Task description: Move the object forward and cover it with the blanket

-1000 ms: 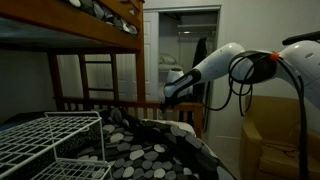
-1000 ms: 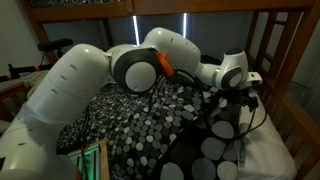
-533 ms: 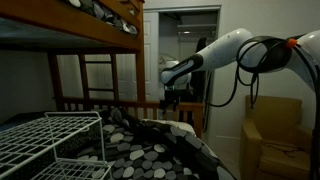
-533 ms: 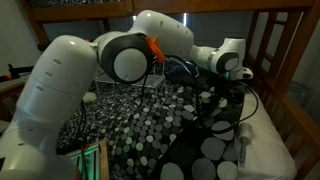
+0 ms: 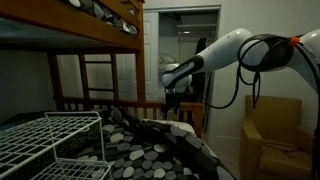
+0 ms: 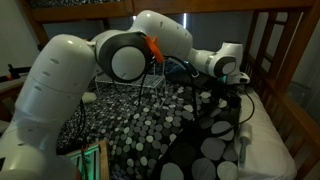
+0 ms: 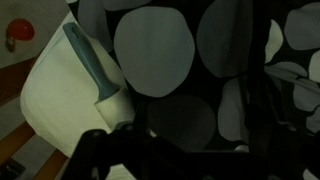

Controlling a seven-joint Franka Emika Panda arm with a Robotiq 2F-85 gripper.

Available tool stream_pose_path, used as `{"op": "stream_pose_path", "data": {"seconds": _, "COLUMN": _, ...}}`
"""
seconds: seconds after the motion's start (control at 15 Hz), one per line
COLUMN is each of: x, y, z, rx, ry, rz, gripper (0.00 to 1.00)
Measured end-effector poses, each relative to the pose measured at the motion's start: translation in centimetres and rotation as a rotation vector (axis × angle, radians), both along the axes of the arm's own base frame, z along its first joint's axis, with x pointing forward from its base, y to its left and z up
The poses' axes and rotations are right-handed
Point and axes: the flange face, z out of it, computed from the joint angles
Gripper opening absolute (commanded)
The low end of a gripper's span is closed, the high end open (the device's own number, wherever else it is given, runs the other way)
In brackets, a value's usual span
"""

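The robot needs to draw the edge of the blanket across and cover the grey-blue handled object, so its gripper needs to reach the blanket point(image 5: 150, 150) and grab its edge beside that uncovered object.
The blanket point(image 5: 150, 150) is black with white and grey round spots and lies rumpled over the bed; it shows in both exterior views point(image 6: 140, 125) and fills the wrist view point(image 7: 200, 60). A slim grey-blue handled object point(image 6: 243, 148) lies on white bedding point(image 7: 55, 95) beside the blanket's edge, uncovered; it also shows in the wrist view point(image 7: 90, 55). My gripper point(image 6: 240, 100) hangs above the blanket's edge, a little above and next to the object, and also shows in an exterior view point(image 5: 172, 95). In the wrist view it is only a dark shape at the bottom, so its jaws are unreadable.
A white wire rack point(image 5: 50, 140) stands in the foreground. Wooden bunk-bed rails point(image 5: 100, 100) and a post point(image 6: 290, 60) border the bed. A yellow-brown box or chair point(image 5: 275, 135) stands beside the bed. The arm's bulky links point(image 6: 90, 80) block much of an exterior view.
Since a second ago the arm has lifted and swung a little over the blanket. In the last half second it has hardly moved. The object lies where it was.
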Motion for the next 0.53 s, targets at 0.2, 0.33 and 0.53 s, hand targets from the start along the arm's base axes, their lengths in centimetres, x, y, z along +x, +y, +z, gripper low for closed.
{"op": "stream_pose_path", "data": {"seconds": 0.2, "x": -0.2, "y": 1.6, "z": -0.1, "rx": 0.007, "ry": 0.007, "rz": 0.017, "gripper": 1.0}}
{"op": "stream_pose_path", "data": {"seconds": 0.33, "x": -0.8, "y": 3.1, "z": -0.6, "rx": 0.009, "ry": 0.038, "rz": 0.037, "gripper": 1.0}}
{"op": "stream_pose_path", "data": {"seconds": 0.53, "x": -2.0, "y": 5.2, "z": -2.3, "rx": 0.002, "ry": 0.116, "rz": 0.067, "gripper": 1.0}}
